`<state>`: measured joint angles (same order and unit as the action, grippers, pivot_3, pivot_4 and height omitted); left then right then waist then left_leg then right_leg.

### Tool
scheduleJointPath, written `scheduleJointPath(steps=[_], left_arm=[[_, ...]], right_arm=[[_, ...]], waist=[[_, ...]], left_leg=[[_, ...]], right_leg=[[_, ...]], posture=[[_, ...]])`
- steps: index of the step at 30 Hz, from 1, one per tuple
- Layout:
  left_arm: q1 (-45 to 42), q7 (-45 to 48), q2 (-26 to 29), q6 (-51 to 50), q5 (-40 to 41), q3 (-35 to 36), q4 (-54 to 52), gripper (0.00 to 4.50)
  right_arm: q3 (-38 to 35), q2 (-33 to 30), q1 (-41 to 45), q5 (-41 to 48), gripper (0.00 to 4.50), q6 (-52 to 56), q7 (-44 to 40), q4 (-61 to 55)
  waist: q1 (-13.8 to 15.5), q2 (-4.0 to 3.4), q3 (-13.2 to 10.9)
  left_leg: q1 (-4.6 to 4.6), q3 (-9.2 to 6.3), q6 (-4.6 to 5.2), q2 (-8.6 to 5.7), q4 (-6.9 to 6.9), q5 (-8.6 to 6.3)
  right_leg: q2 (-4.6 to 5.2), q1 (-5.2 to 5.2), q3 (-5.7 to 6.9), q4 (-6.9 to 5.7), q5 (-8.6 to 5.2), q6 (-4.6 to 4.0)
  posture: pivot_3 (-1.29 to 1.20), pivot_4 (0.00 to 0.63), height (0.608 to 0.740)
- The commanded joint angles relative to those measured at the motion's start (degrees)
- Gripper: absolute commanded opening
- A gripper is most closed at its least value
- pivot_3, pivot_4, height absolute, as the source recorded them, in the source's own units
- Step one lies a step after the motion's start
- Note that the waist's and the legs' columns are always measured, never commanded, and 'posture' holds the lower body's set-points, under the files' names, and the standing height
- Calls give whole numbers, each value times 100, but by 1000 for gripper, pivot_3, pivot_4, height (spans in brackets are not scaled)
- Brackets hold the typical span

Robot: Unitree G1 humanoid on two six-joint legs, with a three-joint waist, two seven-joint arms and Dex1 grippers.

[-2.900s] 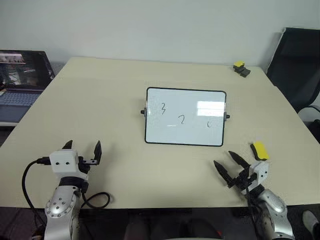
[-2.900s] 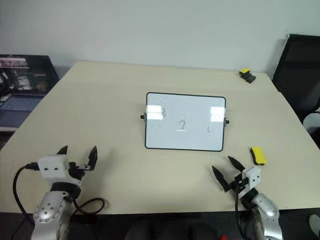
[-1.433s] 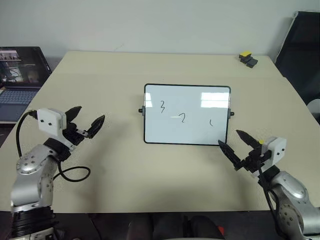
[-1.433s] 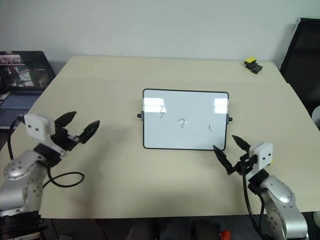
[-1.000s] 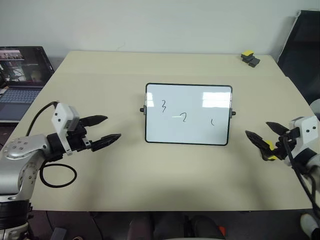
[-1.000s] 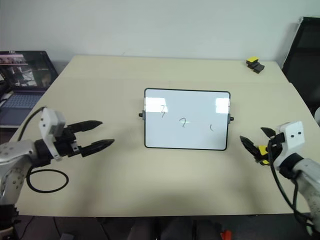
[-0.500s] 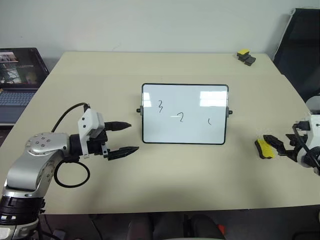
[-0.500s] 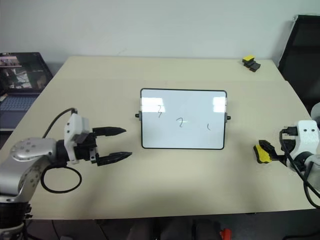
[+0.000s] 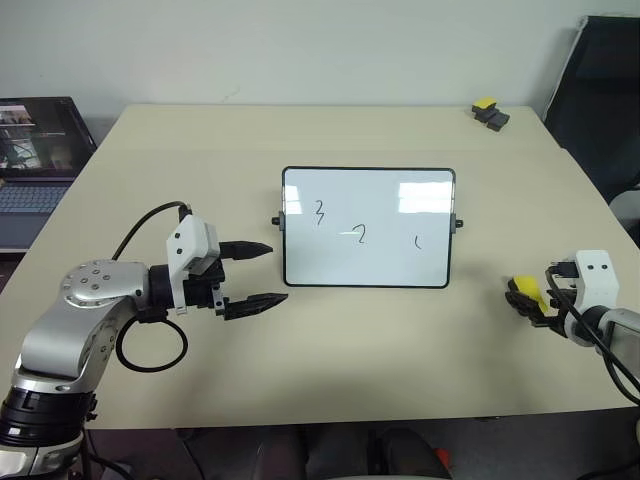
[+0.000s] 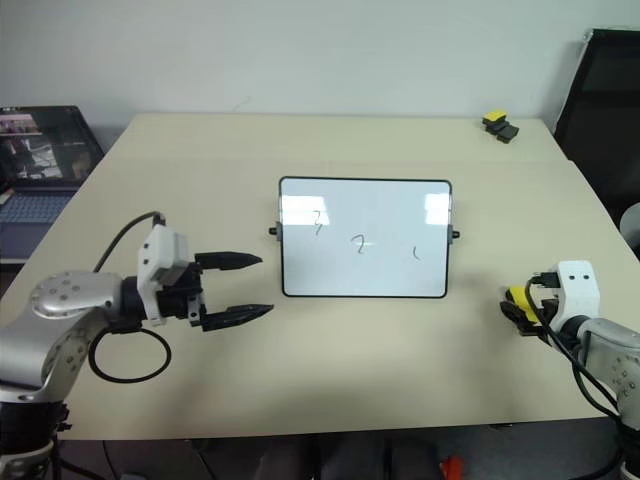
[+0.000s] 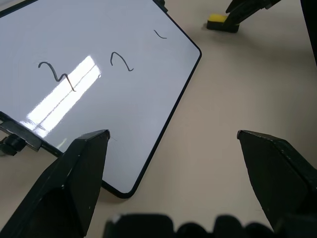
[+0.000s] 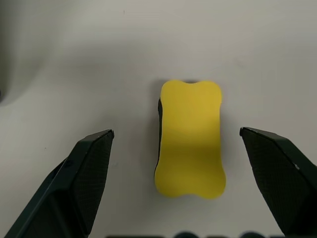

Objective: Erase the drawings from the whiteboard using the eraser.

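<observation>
The robot needs to wipe the drawings off the whiteboard, so its right gripper should next grab the yellow eraser [image 9: 524, 292] by its long sides.
The whiteboard [image 9: 390, 255] stands propped up at the middle of the table, and the drawings on it are a "3 [image 9: 320, 212]", a "2 [image 9: 360, 235]" and a small "c [image 9: 417, 241]". My left gripper [image 9: 272, 273] is open, just left of the board's near-left corner, pointing at it. The yellow eraser [image 12: 189, 139] lies on the table right of the board, also seen as the eraser [image 9: 524, 292]. My right gripper [image 12: 176, 133] is open and hangs over it, one finger on each side, not touching.
More black-and-yellow erasers sit at the far right corner of the table. An open laptop [image 9: 40, 150] stands off the left edge, a black chair [image 9: 600, 90] off the right. A black cable [image 9: 150, 350] loops under my left arm.
My left gripper has swung right, up to the board's left edge. My right gripper has tipped down and sunk over the eraser, which now lies between its open fingers.
</observation>
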<state>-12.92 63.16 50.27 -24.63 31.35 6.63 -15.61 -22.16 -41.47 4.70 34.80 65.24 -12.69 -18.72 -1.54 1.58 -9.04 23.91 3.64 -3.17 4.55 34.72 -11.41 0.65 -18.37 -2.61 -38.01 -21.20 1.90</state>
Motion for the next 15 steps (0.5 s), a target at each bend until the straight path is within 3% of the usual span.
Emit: scheduleJointPath(steps=[1, 15], left_arm=[[-6, -33, 6, 6, 36, 98, -229, 4494], [-25, -144, -24, -46, 114, 161, -243, 4494]], right_arm=[[30, -1, 105, -206, 4466, -323, -129, 57], [124, 217, 401, -548, 4466, -687, -436, 700]], waist=[[0, 0, 0], [0, -3, -2]], left_leg=[[0, 0, 0, 0, 1, 0], [-1, -2, 0, 2, 9, 0]], right_leg=[[0, 0, 0, 0, 0, 0], [-4, 1, 0, -7, 0, 0]], posture=[[0, 150, 740], [0, 150, 740]])
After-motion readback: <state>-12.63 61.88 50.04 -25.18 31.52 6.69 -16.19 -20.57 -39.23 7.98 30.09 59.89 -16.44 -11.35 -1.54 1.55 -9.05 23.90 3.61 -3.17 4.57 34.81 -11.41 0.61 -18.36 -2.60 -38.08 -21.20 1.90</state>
